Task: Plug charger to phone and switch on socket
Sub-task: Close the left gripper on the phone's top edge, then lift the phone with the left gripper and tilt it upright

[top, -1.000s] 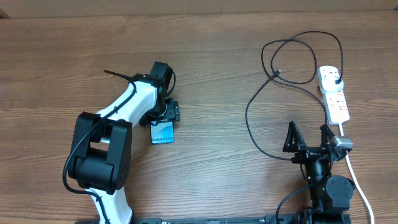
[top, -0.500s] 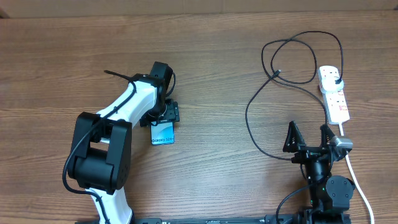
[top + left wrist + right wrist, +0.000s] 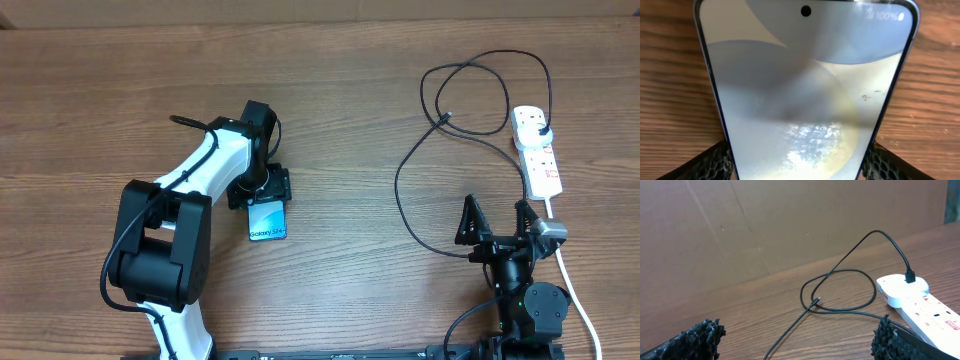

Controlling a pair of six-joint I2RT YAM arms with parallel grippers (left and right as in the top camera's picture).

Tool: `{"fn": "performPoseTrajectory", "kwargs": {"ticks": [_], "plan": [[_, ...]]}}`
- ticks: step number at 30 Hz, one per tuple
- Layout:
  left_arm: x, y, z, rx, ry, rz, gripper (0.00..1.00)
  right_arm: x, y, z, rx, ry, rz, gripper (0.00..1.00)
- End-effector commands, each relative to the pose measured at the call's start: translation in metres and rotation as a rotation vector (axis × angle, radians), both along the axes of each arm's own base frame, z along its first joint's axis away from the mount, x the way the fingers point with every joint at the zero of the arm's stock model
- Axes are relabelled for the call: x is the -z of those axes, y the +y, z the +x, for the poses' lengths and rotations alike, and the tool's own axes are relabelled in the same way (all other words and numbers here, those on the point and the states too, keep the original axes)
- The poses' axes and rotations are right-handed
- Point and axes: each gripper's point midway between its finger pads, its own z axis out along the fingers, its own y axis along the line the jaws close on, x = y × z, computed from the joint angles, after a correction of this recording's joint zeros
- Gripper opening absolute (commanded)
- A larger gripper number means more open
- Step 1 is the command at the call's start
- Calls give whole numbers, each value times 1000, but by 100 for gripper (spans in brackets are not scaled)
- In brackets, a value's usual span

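The phone's (image 3: 267, 221) side edges are held by my left gripper, which is shut on them. The phone (image 3: 805, 90) would come up off the table if I lifted that gripper now.
The phone (image 3: 267, 221) lies flat on the wooden table, its light blue screen up, with "Galaxy S24" text at its near end. My left gripper (image 3: 262, 190) is shut across its far end; in the left wrist view the phone (image 3: 805, 90) fills the gap and both fingers (image 3: 715, 162) touch its side edges. The charger cable (image 3: 400, 170) loops over the right half of the table, its loose connector tip (image 3: 445, 118) free and its black plug (image 3: 540, 128) seated in the white socket (image 3: 536, 150). My right gripper (image 3: 493, 222) stands open near the front edge, holding nothing.
A thick white cord (image 3: 575, 290) runs from the socket toward the front right corner, passing beside my right arm. In the right wrist view the cable (image 3: 840, 287) and socket (image 3: 920, 305) lie ahead, with a brown cardboard wall (image 3: 765, 225) behind the table.
The phone has shifted slightly toward the front and right under the left gripper, and more of its screen shows. The right arm has not moved.
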Motion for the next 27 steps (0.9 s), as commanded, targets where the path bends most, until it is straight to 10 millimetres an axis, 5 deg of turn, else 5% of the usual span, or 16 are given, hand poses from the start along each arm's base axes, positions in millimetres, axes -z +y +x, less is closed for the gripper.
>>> {"fn": "performPoseTrajectory", "kwargs": {"ticks": [1, 27], "plan": [[8, -18, -9, 24, 60, -104, 66, 2, -2, 0, 11, -4, -8, 100], [-23, -66, -35, 81, 183, -494, 66, 2, -2, 0, 11, -4, -8, 100]]}}
